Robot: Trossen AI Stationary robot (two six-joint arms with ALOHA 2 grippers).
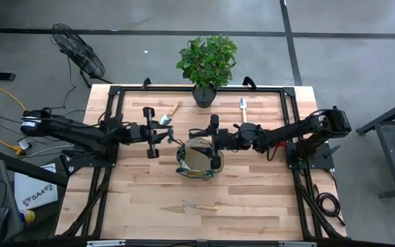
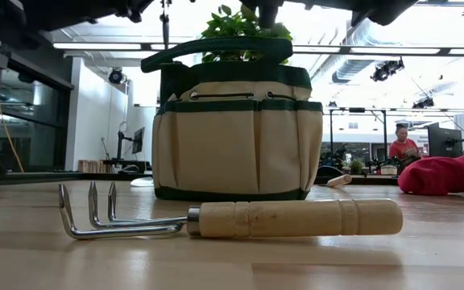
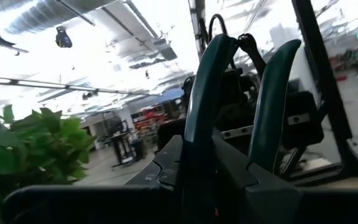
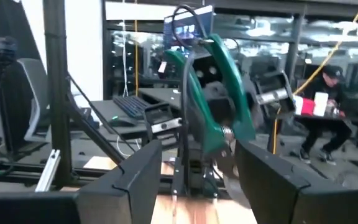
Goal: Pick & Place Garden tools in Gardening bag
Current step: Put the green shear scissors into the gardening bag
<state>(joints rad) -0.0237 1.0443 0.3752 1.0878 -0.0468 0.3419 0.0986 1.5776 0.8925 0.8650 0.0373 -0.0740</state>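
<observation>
My right gripper grabs one green handle (image 4: 199, 101) of the pruning shears next, to get them into the tan gardening bag.
My left gripper (image 1: 169, 135) is shut on dark green-handled pruning shears (image 3: 207, 93), held above the table left of the tan, green-trimmed gardening bag (image 1: 199, 158). My right gripper (image 1: 194, 137) is open and faces those shears (image 4: 213, 106) from the right, over the bag's far rim. I cannot tell whether it touches them. A trowel (image 1: 169, 114) and a second trowel (image 1: 243, 108) lie flat at the far side. The hand fork (image 1: 199, 206) lies flat near the front edge. The red bundle (image 2: 445, 173) lies at the right. No second pair of shears shows. My left gripper pinches the shears by one of their two green handles (image 3: 197, 165), between its two fingers. The gripper's own body hides the exact place. The fingers come level from the table's left. The shears stand upright, handles up, lifted clear of the table.
A potted green plant (image 1: 206, 62) stands at the far edge, between the two trowels. The bag stands upright at mid table, its loop handle (image 2: 216, 48) up. Bare wood (image 1: 252, 199) shows along the near half around the fork.
</observation>
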